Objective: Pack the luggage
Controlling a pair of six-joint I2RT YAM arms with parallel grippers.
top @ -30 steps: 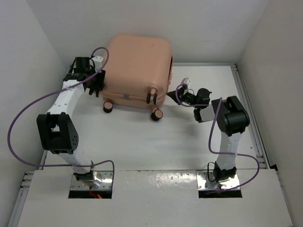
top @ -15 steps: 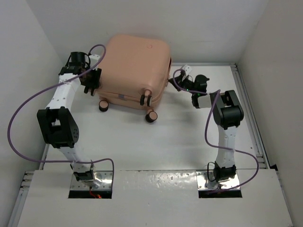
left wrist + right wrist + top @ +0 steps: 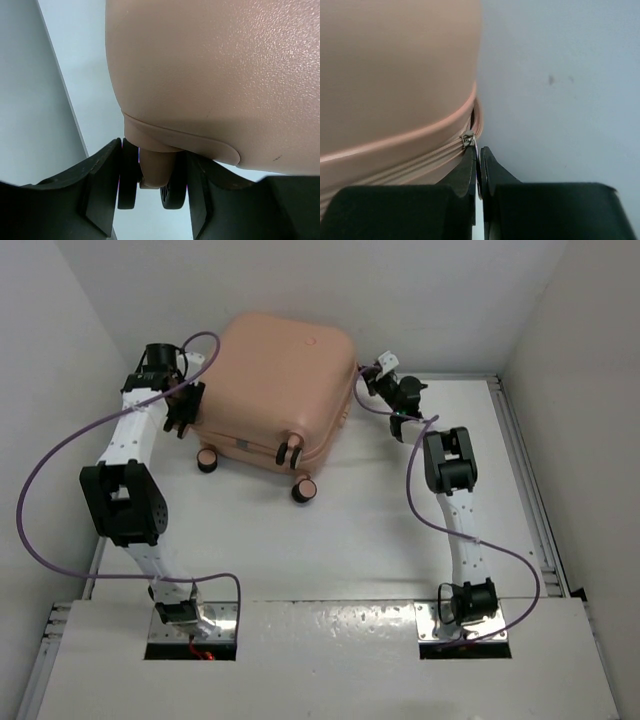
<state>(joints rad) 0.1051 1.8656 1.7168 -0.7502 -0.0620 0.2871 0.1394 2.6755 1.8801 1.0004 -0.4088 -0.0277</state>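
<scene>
My left gripper needs to release the dark twin wheel now, because the pink fork joins the wheel to the case's corner and the wheel would stay there.
The luggage (image 3: 280, 370), a salmon-pink hard-shell suitcase, lies closed at the back of the table, its wheels (image 3: 305, 490) toward the front. At its left corner my left gripper (image 3: 183, 412) is shut on a caster. In the left wrist view the dark twin wheel (image 3: 129, 175) and its pink fork sit squeezed between the fingers (image 3: 102, 192). At the case's right side my right gripper (image 3: 372, 380) is shut on the zipper pull (image 3: 478, 167). The slider (image 3: 468, 138) sits on the pink zip band just above the tips.
White walls stand close behind and beside the case; the left arm is near the left wall (image 3: 70, 390). A metal rail (image 3: 522, 470) runs along the table's right edge. Purple cables (image 3: 40, 490) loop from both arms.
The suitcase has slid and turned toward the left and back. Both arms reached farther back with it. The right gripper travelled back along the case's right side, still on the zipper pull.
</scene>
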